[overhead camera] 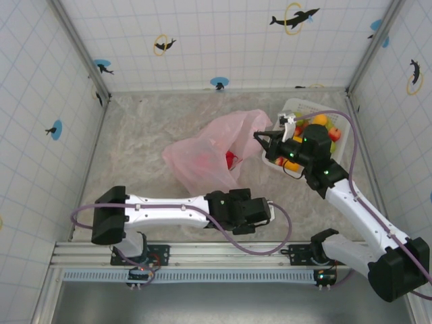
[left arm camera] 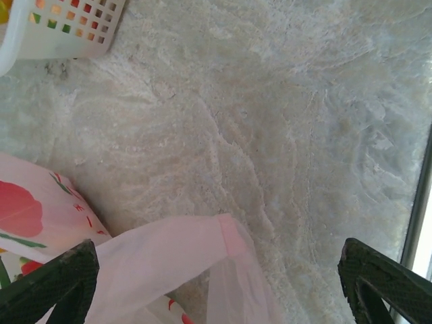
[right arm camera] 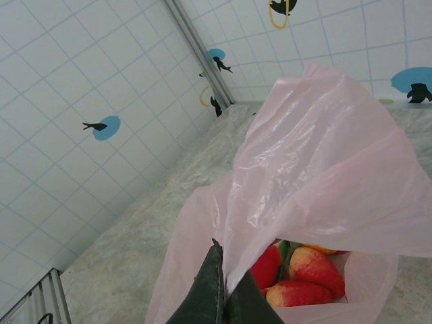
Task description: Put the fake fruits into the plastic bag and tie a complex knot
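Note:
The plastic bag's handle needs to be raised for the knot, so my left gripper needs to grab the bag by its free pink handle strip.
The pink plastic bag [overhead camera: 214, 152] lies crumpled mid-table, its mouth facing right. My right gripper [right arm camera: 226, 270] is shut on the bag's rim and holds the mouth up. Inside lie fake fruits [right arm camera: 307, 270], red and yellow strawberry-like pieces; one red piece [overhead camera: 231, 160] shows at the mouth from above. More fake fruits [overhead camera: 321, 128] sit in the white basket [overhead camera: 297, 108] behind the right gripper [overhead camera: 260, 138]. My left gripper [left arm camera: 219, 270] hangs open over the table. A pink handle strip [left arm camera: 175, 253] lies between its fingers [left arm camera: 57, 283], untouched. No knot is visible.
The white slatted basket [left arm camera: 61, 34] stands at the back right, close to the right wall. Tiled walls close off three sides. A metal rail [overhead camera: 202, 253] runs along the near edge. Bare marbled tabletop [left arm camera: 290, 135] lies between the bag and the basket.

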Motion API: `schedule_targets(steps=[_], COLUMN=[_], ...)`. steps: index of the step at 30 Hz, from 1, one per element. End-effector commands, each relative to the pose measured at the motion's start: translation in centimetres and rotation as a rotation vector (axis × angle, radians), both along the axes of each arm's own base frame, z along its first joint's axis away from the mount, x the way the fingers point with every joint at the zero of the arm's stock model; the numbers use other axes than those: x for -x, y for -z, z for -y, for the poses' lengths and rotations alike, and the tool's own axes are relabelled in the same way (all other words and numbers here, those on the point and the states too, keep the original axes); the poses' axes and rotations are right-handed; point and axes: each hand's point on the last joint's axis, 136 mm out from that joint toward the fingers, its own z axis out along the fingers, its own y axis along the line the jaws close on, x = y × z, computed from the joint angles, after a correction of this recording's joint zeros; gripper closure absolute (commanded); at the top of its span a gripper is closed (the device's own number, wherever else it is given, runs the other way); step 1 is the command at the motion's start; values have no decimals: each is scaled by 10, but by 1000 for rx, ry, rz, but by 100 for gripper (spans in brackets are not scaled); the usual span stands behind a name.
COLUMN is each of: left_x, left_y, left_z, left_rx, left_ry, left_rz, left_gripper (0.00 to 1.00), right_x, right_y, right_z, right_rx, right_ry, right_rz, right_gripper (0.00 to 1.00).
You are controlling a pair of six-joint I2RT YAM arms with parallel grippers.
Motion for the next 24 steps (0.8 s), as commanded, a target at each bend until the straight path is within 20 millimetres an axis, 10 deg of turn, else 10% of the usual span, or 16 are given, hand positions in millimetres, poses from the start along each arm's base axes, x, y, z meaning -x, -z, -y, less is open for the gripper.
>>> schedule_targets(steps=[1, 12, 20, 24], left_x=[-5, -42, -42, -46], left_y=[6, 31, 6, -32], left_z=[2, -6, -9, -12], left_rx=[-51, -202, -122, 6], left_ry=[15, -38, -57, -86], left_rz=[48, 200, 193, 171], left_gripper=[5, 14, 89, 100], right_x=[2, 4, 3, 2], right_y=[-21, -23, -27, -36], right_z=[2, 4, 6, 10], right_rx=[-29, -30, -26, -26], right_ry=[0, 4, 14, 21], right_rz=[50, 55, 52, 58], right_gripper=[96, 97, 100, 100])
